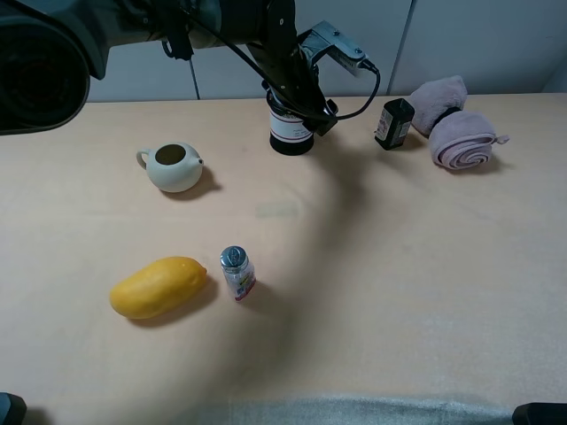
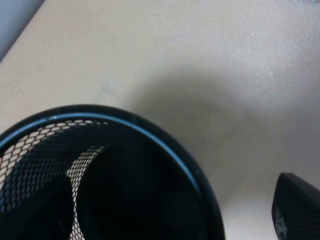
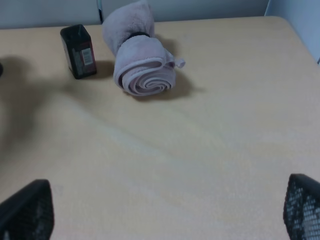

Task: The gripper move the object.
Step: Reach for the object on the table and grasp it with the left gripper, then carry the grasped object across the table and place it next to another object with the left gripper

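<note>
I should close my left gripper on the pen cup now, as its fingers reach down around the pen cup's side at the rim.
The black wire-mesh pen cup with a white band stands upright at the back middle of the table. My left gripper has reached across and hangs right over the cup's top. In the left wrist view the cup's rim and mesh inside fill the lower left. One dark finger is outside the rim with a gap of bare table between them; the other finger is a dark shape over the cup's mouth. The jaws look open. My right gripper is open and empty over bare table, with its fingertips far apart.
A cream teapot stands at the left. A yellow mango and a small silver-topped can lie at the front left. A small dark bottle and a rolled pink towel are right of the cup.
</note>
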Available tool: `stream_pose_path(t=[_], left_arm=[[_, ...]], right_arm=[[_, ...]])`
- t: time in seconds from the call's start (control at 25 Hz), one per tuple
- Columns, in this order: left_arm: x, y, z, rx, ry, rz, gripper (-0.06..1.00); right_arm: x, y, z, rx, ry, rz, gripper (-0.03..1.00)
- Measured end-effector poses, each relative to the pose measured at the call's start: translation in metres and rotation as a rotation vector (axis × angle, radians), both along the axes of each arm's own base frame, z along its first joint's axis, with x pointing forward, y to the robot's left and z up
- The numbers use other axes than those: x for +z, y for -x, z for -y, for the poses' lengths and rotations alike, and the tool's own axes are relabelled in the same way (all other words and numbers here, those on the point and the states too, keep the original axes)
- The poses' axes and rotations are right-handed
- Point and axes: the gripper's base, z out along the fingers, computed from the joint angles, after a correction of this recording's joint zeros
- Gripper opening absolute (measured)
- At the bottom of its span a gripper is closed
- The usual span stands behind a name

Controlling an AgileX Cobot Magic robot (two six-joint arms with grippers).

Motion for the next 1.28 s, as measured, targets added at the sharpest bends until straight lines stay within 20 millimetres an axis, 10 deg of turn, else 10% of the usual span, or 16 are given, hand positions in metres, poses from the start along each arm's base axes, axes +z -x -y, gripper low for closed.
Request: stream_pose_path(t=[1.08,1.28], left_arm=[[-0.0021,0.0029,-0.0024,0.026,-0.019,-0.045,0.09],[-0.0022,0.0027,-0.0028,0.027,-0.019,-0.047,0.09]], right_arm=[[0.0000,0.0000,0.0000,0.000,0.000,0.000,0.69],[0.0000,0.0000,0.0000,0.000,0.000,0.000,0.69]])
